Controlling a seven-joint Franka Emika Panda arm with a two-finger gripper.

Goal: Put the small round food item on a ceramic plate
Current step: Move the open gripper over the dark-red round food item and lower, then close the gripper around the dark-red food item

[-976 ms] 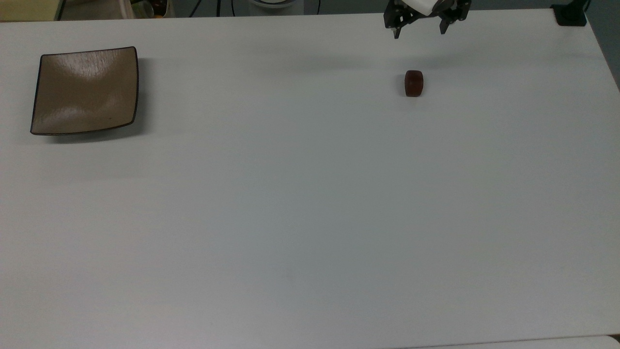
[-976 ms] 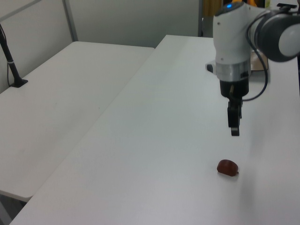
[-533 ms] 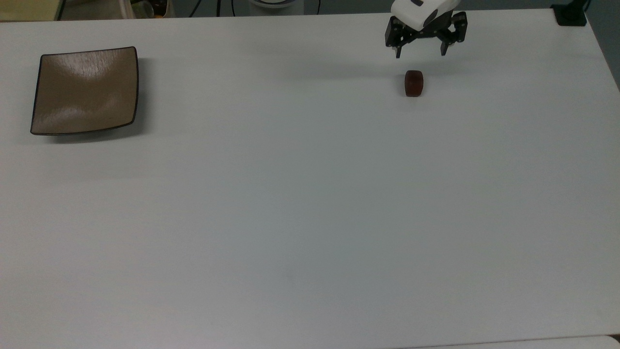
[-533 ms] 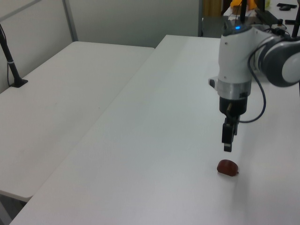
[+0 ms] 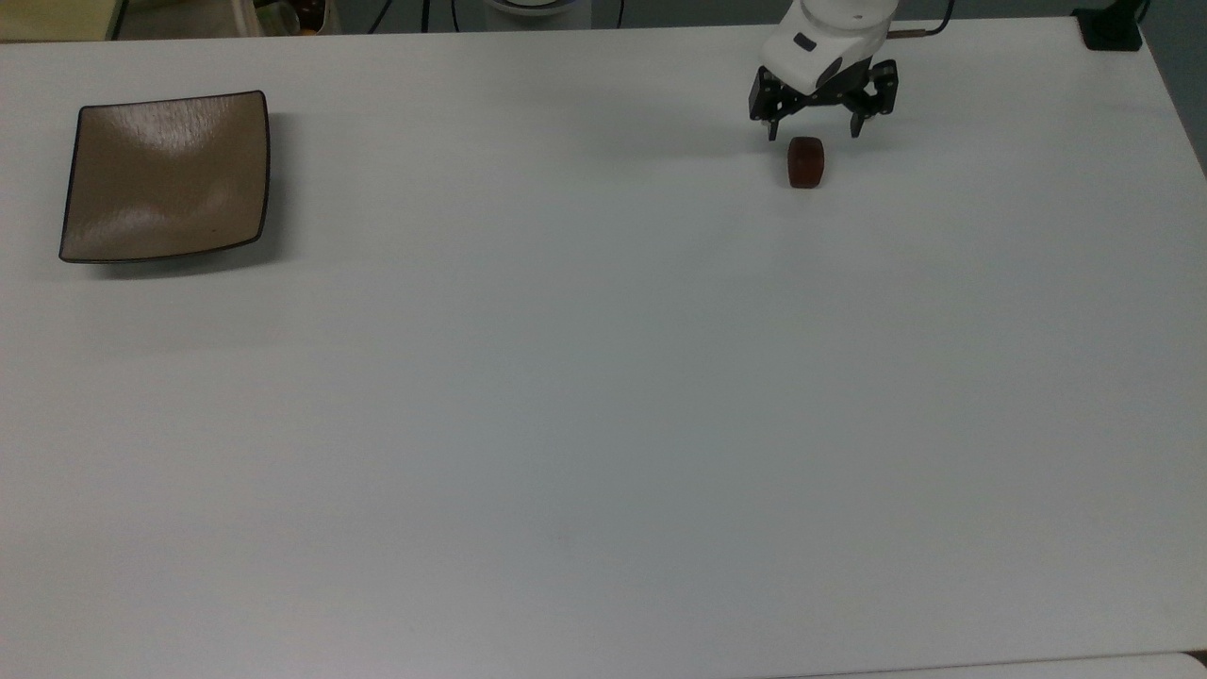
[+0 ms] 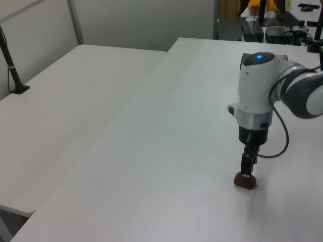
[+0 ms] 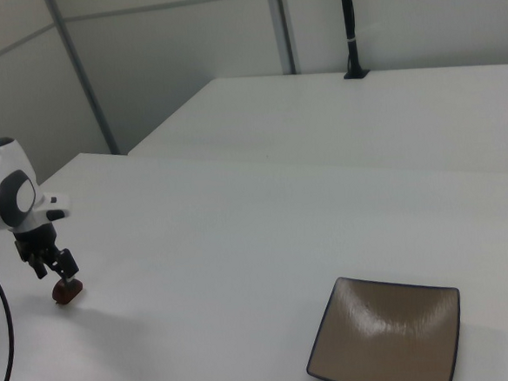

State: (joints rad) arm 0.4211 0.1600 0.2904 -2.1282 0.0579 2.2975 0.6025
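Note:
Next, my gripper takes hold of the small round food item by its rounded sides to set it on the ceramic plate (image 6: 281, 57).
The small round food item (image 5: 805, 162) is a dark reddish-brown lump lying on the white table (image 5: 603, 377), towards the top view's upper right. My gripper (image 5: 813, 134) hangs directly over it, open, with its black fingers spread wider than the lump and nothing between them. In the left view the fingertips (image 6: 247, 173) reach down to the top of the food item (image 6: 245, 182). The right view has the gripper (image 7: 55, 271) just above the food item (image 7: 67, 292) at its far left. The ceramic plate (image 5: 165, 179), square and tan with a dark rim, sits far off at the top view's left and holds nothing (image 7: 386, 338).
A black clamp base (image 5: 1113, 28) stands on the table corner at the top view's upper right. A second white table (image 6: 65, 116) adjoins on the left view's left, with a black pole (image 6: 11, 65) on it. The arm's cable (image 6: 282, 141) loops beside the wrist.
The gripper has come down towards the food item, from well above it to just over its top, staying open. The food item and plate have not moved.

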